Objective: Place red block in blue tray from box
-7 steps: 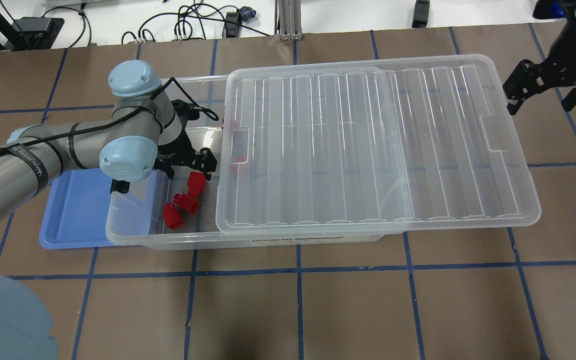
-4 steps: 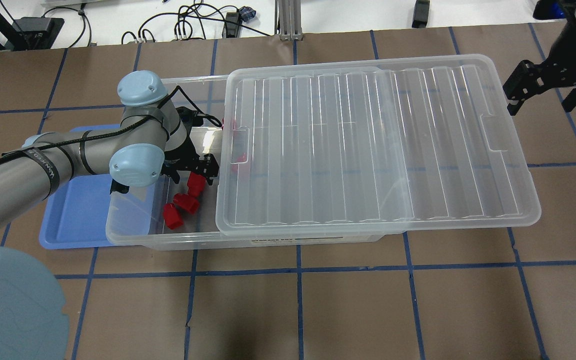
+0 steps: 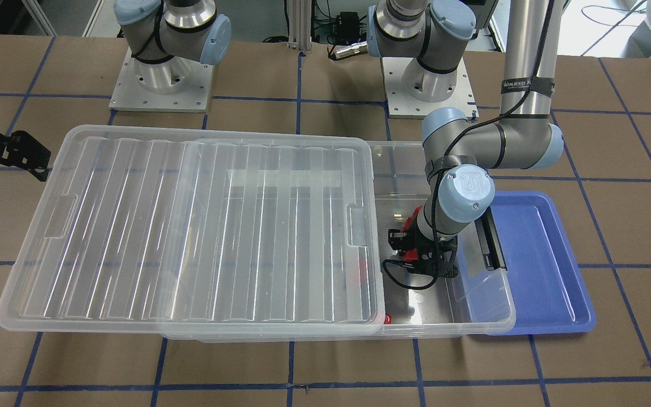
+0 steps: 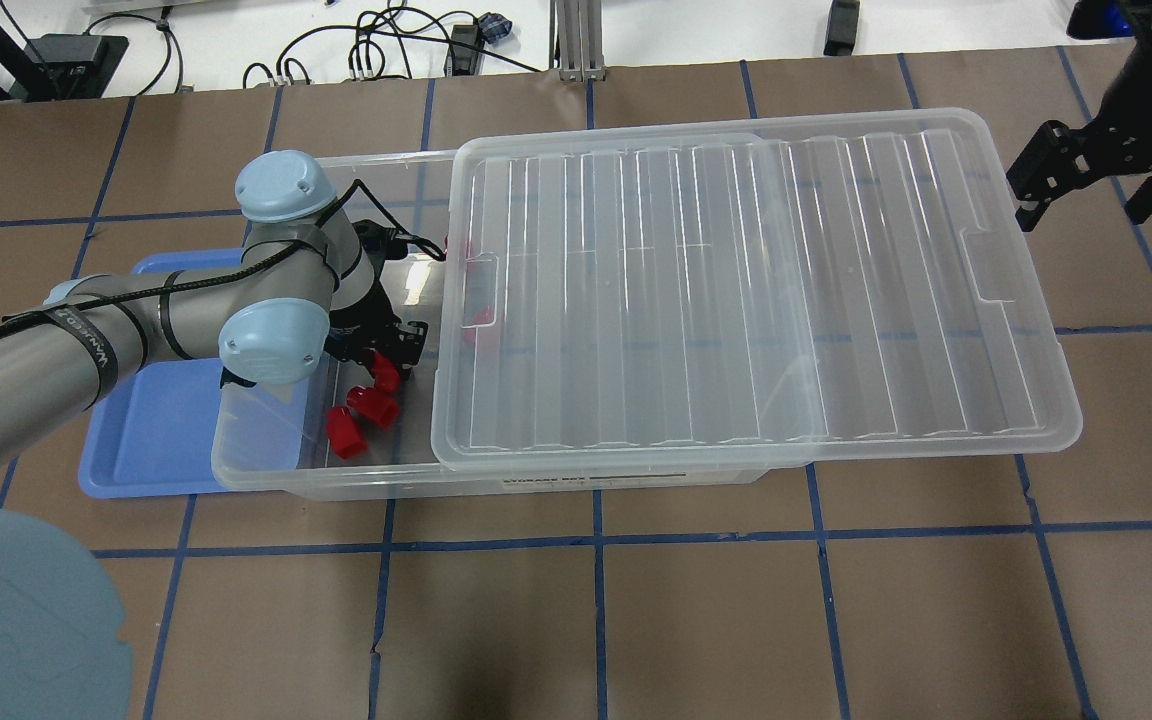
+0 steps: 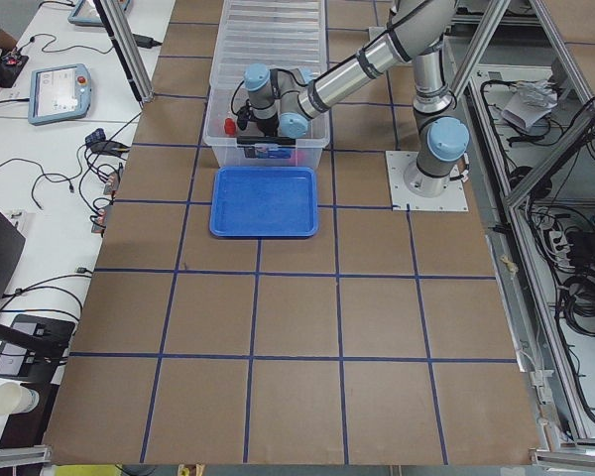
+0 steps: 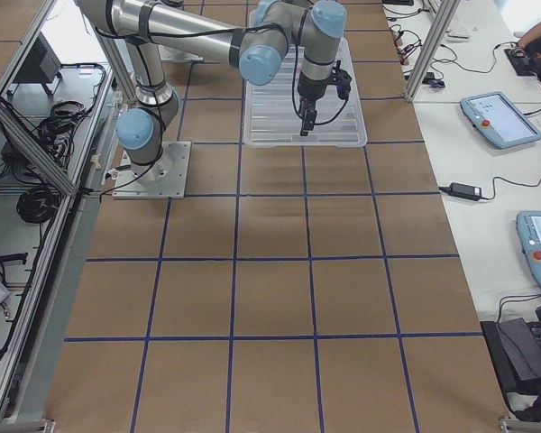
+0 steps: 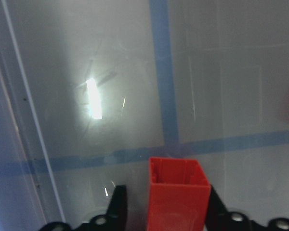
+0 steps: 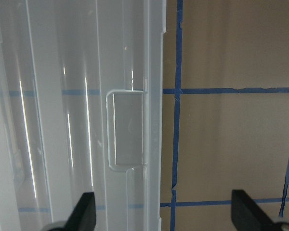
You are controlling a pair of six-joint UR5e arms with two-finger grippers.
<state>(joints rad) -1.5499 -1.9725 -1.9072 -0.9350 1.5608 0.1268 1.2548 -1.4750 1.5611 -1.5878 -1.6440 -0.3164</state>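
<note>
Next, my left gripper grabs the red block by its square body (image 3: 411, 255) to place it in the blue tray (image 3: 540, 271).
My left gripper (image 4: 388, 352) is down inside the open end of the clear box (image 4: 266, 470). It is closing, with its fingers on either side of a red block (image 7: 178, 197). The right finger touches the block and a gap shows at the left finger. That block also shows in the overhead view (image 4: 388, 376). Two more red blocks (image 4: 360, 414) lie just in front of it. The blue tray (image 4: 151, 440) lies beside the box's open end, partly under its rim. My right gripper (image 4: 1086, 200) is open and empty, just off the lid's far edge.
The ribbed clear lid (image 4: 736, 290) is slid sideways, covering most of the box and overhanging on my right. Another red block (image 4: 481, 318) shows dimly under the lid's edge. The box's black latch bar (image 3: 492, 243) is at the tray end.
My left arm has swung a little toward the lid and lowered. Its gripper now stands around the red block that lay just in front of it. The right gripper has not moved.
</note>
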